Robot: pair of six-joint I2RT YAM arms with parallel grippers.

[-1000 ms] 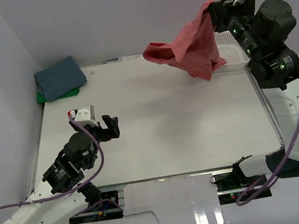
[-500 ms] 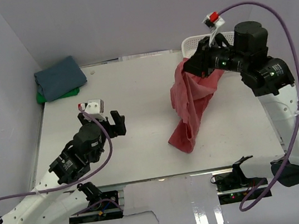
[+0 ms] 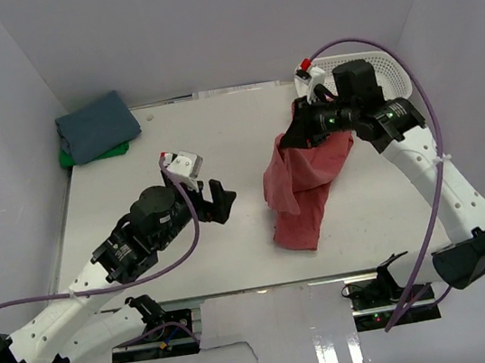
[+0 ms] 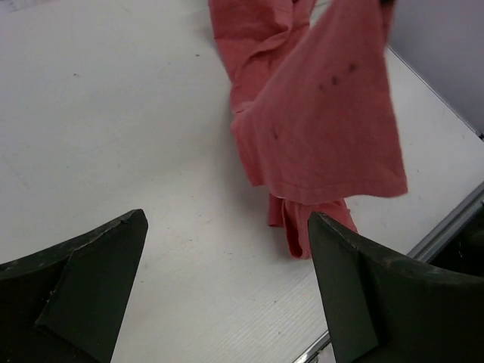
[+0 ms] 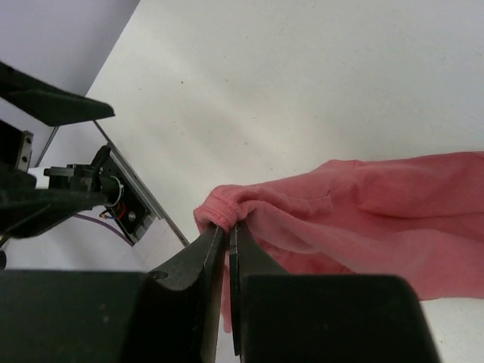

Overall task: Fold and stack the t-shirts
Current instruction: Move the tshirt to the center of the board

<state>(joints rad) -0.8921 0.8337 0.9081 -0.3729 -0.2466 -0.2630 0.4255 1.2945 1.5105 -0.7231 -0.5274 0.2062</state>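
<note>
The left gripper grabs the coral-red t-shirt by its free hanging edge (image 3: 282, 205) (image 4: 327, 189) next, while the right gripper keeps hold of its own part, to spread the shirt for folding.
A coral-red t-shirt (image 3: 302, 182) hangs from my right gripper (image 3: 292, 135), its lower part crumpled on the white table (image 3: 218, 139) near the front edge. In the right wrist view the gripper (image 5: 228, 226) is shut on a ribbed hem of this shirt (image 5: 363, 204). My left gripper (image 3: 218, 201) stands open to the left of the shirt, a short gap away; its wrist view shows the shirt (image 4: 318, 121) ahead, nothing between the fingers (image 4: 355, 287). A folded slate-blue t-shirt (image 3: 97, 125) lies on a bright green one (image 3: 67, 158) at the far left corner.
A white mesh basket (image 3: 381, 69) stands at the back right, behind the right arm. The table's metal front edge (image 4: 446, 227) runs close to the shirt's lower end. Pale walls close in the left, back and right sides.
My right gripper has swung the red shirt from high at the back right down and left to the table's middle, its lower end now on the table. The left arm moved right toward it.
</note>
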